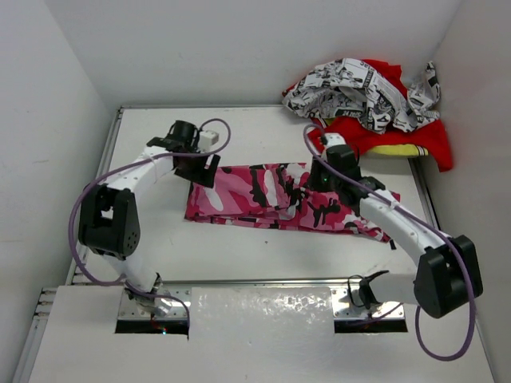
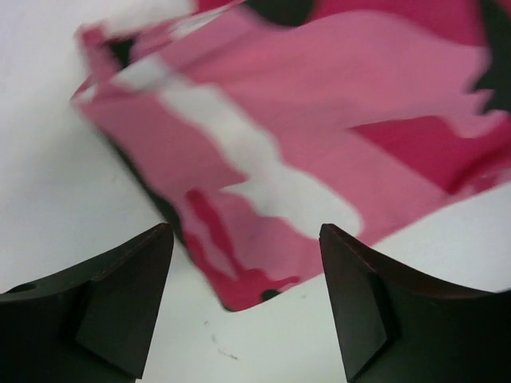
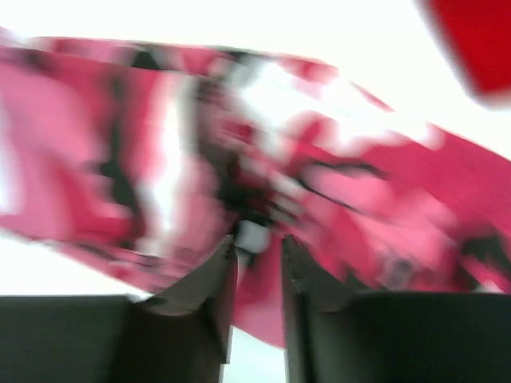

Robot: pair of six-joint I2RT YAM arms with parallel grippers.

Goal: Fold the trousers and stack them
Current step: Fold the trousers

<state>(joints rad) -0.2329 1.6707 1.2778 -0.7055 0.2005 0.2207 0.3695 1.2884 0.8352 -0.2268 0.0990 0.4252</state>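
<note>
The left gripper grabs the pink camouflage trousers (image 1: 271, 195) by the corner at the trousers' end next, to pull and fold them.
The pink camouflage trousers (image 1: 271, 195) lie in a long folded strip across the middle of the white table. My left gripper (image 1: 201, 169) hangs over their left end, open and empty. In the left wrist view its jaws (image 2: 246, 227) stand wide apart above the cloth's corner (image 2: 319, 159) and bare table. My right gripper (image 1: 321, 182) is over the strip's right part. In the blurred right wrist view its fingers (image 3: 258, 239) are almost together, with pink cloth (image 3: 359, 183) between them.
A crumpled black-and-white printed cloth (image 1: 359, 92) lies on a plain red cloth (image 1: 403, 132) at the back right corner, with a bit of yellow (image 1: 395, 150) under it. White walls close in the table's back and sides.
</note>
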